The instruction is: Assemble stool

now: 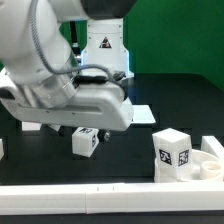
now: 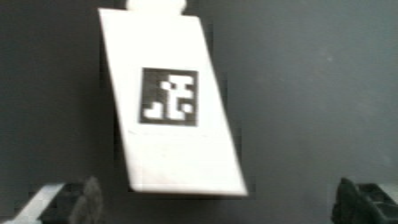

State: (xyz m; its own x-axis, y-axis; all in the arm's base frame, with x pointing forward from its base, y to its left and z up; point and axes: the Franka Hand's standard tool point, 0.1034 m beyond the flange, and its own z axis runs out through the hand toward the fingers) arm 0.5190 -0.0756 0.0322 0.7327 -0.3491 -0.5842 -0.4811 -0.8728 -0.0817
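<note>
My gripper's open fingers hover above the flat tagged leg, so closing now would miss it. My gripper moves lower first, then closes on it.
A white stool leg (image 2: 173, 100) with a black-and-white tag lies flat on the black table, its peg end pointing away from my gripper (image 2: 214, 205). The gripper is open, with dark fingers (image 2: 63, 203) standing wide on either side of the leg's blunt end and not touching it. In the exterior view the gripper (image 1: 88, 128) hangs just over this leg (image 1: 85, 142). A second tagged leg (image 1: 172, 152) stands upright at the exterior view's right, beside the round seat (image 1: 210, 166).
A white rail (image 1: 100, 196) runs along the table's front edge. A flat white piece (image 1: 141, 116) lies behind the gripper, and another white part (image 1: 30, 127) shows under the arm at the exterior view's left.
</note>
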